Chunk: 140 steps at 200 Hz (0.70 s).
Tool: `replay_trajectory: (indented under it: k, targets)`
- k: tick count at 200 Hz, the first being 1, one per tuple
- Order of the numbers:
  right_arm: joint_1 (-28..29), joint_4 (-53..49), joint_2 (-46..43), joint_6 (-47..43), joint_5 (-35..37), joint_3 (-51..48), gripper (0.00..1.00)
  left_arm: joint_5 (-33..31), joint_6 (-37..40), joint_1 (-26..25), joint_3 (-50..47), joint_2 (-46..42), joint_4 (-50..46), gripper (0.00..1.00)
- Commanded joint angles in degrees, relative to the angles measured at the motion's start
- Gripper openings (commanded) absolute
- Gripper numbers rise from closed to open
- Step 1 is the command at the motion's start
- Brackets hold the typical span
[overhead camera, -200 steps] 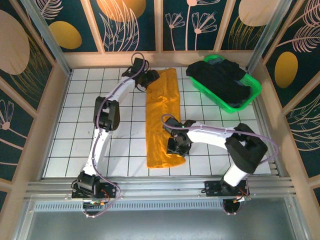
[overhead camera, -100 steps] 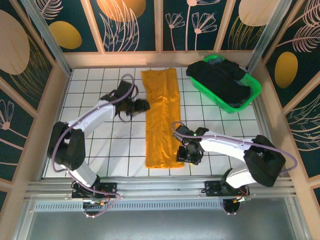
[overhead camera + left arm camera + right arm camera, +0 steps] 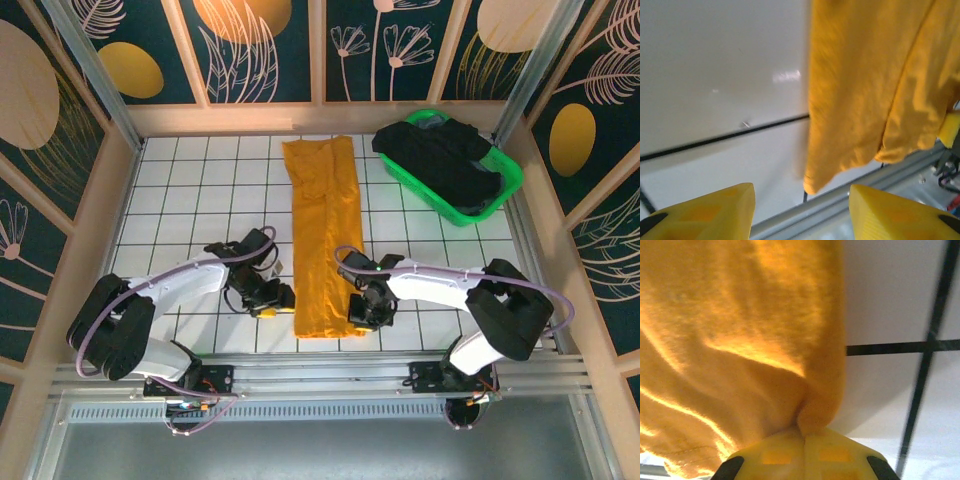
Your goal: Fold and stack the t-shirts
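My left gripper grabs the mustard t-shirt's near corner [image 3: 300, 332] [image 3: 814, 181] next, opposite my right gripper's pinch, to fold the t-shirt's near end over evenly.
The mustard t-shirt [image 3: 322, 230] lies folded into a long narrow strip down the middle of the tiled table. My right gripper [image 3: 361, 312] sits at the strip's near right edge; in the right wrist view the gripper [image 3: 804, 440] is shut on a pinched fold of the mustard t-shirt [image 3: 740, 340]. My left gripper [image 3: 275, 303] is low beside the strip's near left corner. Seen from the left wrist, the gripper [image 3: 800, 220] is open, and the mustard t-shirt [image 3: 865, 90] lies just ahead, clear of the fingers. The black t-shirt [image 3: 440, 158] is heaped in the basket.
A green plastic basket [image 3: 508, 188] stands at the back right corner. An aluminium rail [image 3: 320, 372] runs along the table's near edge, close behind both grippers. Wooden walls close in the left, right and far sides. Bare white tiles [image 3: 180, 200] lie left of the strip.
My left arm swung from the strip's far end down to its near left corner. My right gripper shifted slightly along the near right edge and closed on the cloth.
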Motion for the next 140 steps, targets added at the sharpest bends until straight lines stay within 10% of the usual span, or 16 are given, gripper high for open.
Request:
replay_trajectory:
  k: [1,140]
  targets:
    - [0.7,3.9,-0.9,2.2,-2.4,-0.7,0.0,5.0,-4.6,-2.1,-2.0,-0.8,2.3,0.52]
    - [0.8,2.7,-4.6,3.1,-5.1,-1.2,0.0,-1.9,-6.2,-9.5,1.2,7.2,2.7,0.43]
